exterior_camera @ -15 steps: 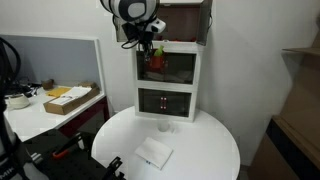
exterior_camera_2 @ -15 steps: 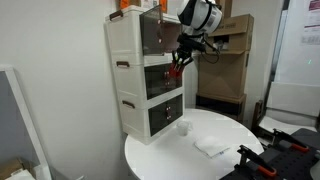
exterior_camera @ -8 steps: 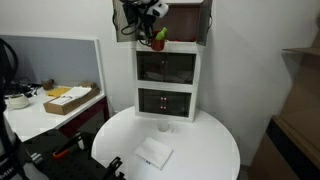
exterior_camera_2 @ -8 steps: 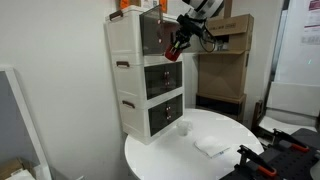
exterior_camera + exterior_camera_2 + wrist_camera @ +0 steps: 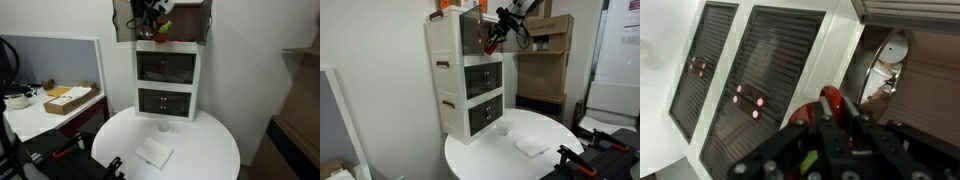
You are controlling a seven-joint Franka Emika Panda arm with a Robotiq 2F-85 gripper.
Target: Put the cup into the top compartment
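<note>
My fingers have the red cup [image 5: 162,36] outside the cabinet's white front edge, so my gripper should keep hold of it for now. It needs to move about 16 cm inward, into the top compartment, and about 3 cm down before it lets go.
My gripper [image 5: 160,28] is shut on the small red cup [image 5: 494,42] with green and yellow sticking out of its top. It holds the cup at the open front of the dark brown top compartment [image 5: 195,22] of the white cabinet [image 5: 167,80]. In an exterior view the cup [image 5: 162,36] sits at the compartment's lower edge. In the wrist view the red cup [image 5: 832,103] shows between my fingers [image 5: 836,122], with the brown compartment opening [image 5: 925,75] just beyond it.
Two dark glass-fronted compartments [image 5: 166,66] lie below the top one. A small whitish cup [image 5: 504,127] and a white cloth [image 5: 531,146] rest on the round white table [image 5: 510,160]. Cardboard boxes [image 5: 552,70] stand behind, and a desk with a box [image 5: 68,98] is beside.
My gripper has risen with the red cup from in front of the upper glass compartment up to the mouth of the brown top compartment.
</note>
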